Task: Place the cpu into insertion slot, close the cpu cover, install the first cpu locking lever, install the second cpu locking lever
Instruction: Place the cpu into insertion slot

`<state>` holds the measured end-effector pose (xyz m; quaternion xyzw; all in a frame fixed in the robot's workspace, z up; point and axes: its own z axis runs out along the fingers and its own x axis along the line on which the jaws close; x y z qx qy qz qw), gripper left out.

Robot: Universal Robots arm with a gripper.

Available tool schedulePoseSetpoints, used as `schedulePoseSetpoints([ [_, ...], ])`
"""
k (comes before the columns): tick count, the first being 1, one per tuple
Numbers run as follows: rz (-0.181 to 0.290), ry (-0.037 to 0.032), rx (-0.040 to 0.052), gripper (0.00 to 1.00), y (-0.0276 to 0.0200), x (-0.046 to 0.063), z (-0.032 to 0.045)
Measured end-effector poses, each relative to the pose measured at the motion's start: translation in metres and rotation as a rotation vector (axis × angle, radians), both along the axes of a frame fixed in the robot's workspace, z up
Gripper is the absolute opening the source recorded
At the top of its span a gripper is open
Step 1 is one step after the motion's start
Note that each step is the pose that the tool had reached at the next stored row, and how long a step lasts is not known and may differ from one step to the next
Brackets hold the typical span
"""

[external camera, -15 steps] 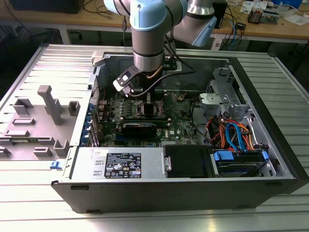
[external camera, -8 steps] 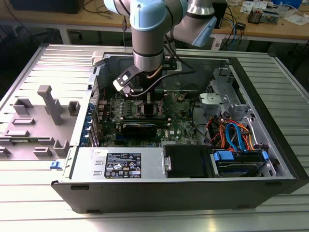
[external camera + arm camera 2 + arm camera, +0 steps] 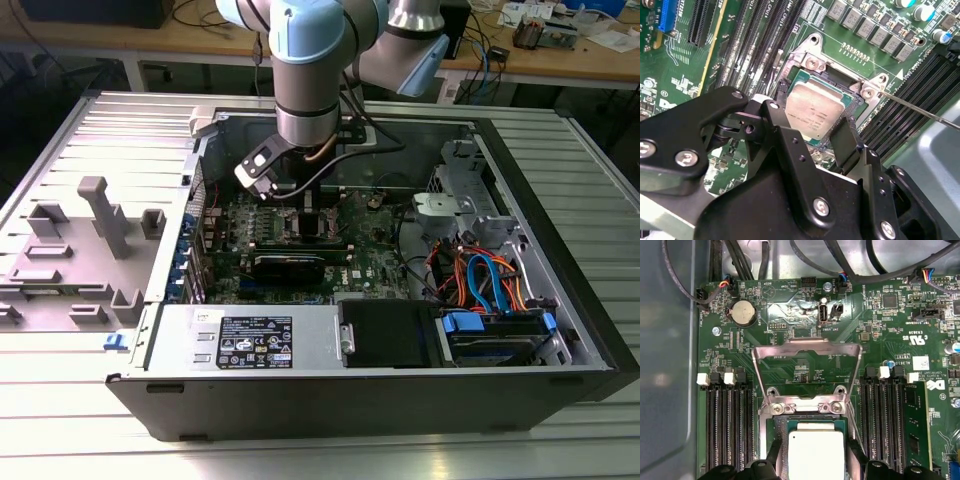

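Observation:
The gripper grabs the cpu (image 3: 815, 107) by its opposite edges beside the silvery lid next, to seat it squarely in the insertion slot.
The cpu (image 3: 815, 107) (image 3: 816, 452), a flat silvery square, lies in the insertion slot (image 3: 812, 62) (image 3: 805, 407) on the green motherboard. My gripper (image 3: 812, 127) (image 3: 815, 460) hangs just over it, open. Its black fingers (image 3: 845, 142) (image 3: 774, 457) straddle two opposite edges of the chip with small gaps. The cpu cover (image 3: 807, 342), a thin metal frame, stands flipped up behind the socket. A thin locking lever (image 3: 920, 110) juts out from the socket's corner. In the exterior view my gripper (image 3: 300, 205) reaches down into the open computer case and hides the socket.
Long black memory slots (image 3: 730, 425) (image 3: 885, 420) flank the socket on both sides. A black card (image 3: 290, 265) lies in front of it, with cables and a drive cage (image 3: 480, 270) toward the exterior view's right. Grey fixtures (image 3: 100, 215) stand outside the case.

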<state>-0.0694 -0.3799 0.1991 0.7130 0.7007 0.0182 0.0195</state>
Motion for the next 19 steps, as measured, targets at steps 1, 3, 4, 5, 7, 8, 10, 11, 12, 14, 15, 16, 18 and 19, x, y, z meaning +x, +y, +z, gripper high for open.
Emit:
schedulePoseSetpoints([
  [1, 0.0, 0.0, -0.0001, 0.62, 0.0, 0.0, 0.0],
  [3, 0.0, 0.0, 0.0001, 0.62, 0.0, 0.0, 0.0],
  [4, 0.0, -0.0001, 0.0001, 0.62, 0.0, 0.0, 0.0002],
  [5, 0.0, -0.0001, 0.0001, 0.62, 0.0, 0.0, 0.0002],
  [7, 0.0, 0.0001, -0.0003, 0.6, -0.0001, 0.0, 0.0004],
  [8, 0.0, 0.0001, -0.0002, 0.54, -0.0001, 0.0, 0.0004],
  [10, 0.0, 0.0, -0.0001, 0.54, 0.0, 0.0, 0.0005],
  [11, 0.0, 0.0001, -0.0001, 0.54, 0.0, 0.0, 0.0015],
  [12, 0.0, 0.0002, 0.0, 0.54, 0.0, 0.0, 0.0023],
  [14, 0.0, 0.0001, 0.0002, 0.54, 0.0, 0.0, 0.0025],
  [15, 0.0, 0.0003, 0.0001, 0.54, 0.0, 0.0, 0.0026],
  [16, 0.001, 0.0003, 0.0, 0.54, 0.0, 0.0, 0.0026],
  [18, 0.012, 0.0004, -0.0001, 0.54, 0.0001, 0.0, 0.0027],
  [19, 0.017, 0.0005, -0.0003, 0.54, 0.0003, 0.0001, 0.0028],
])
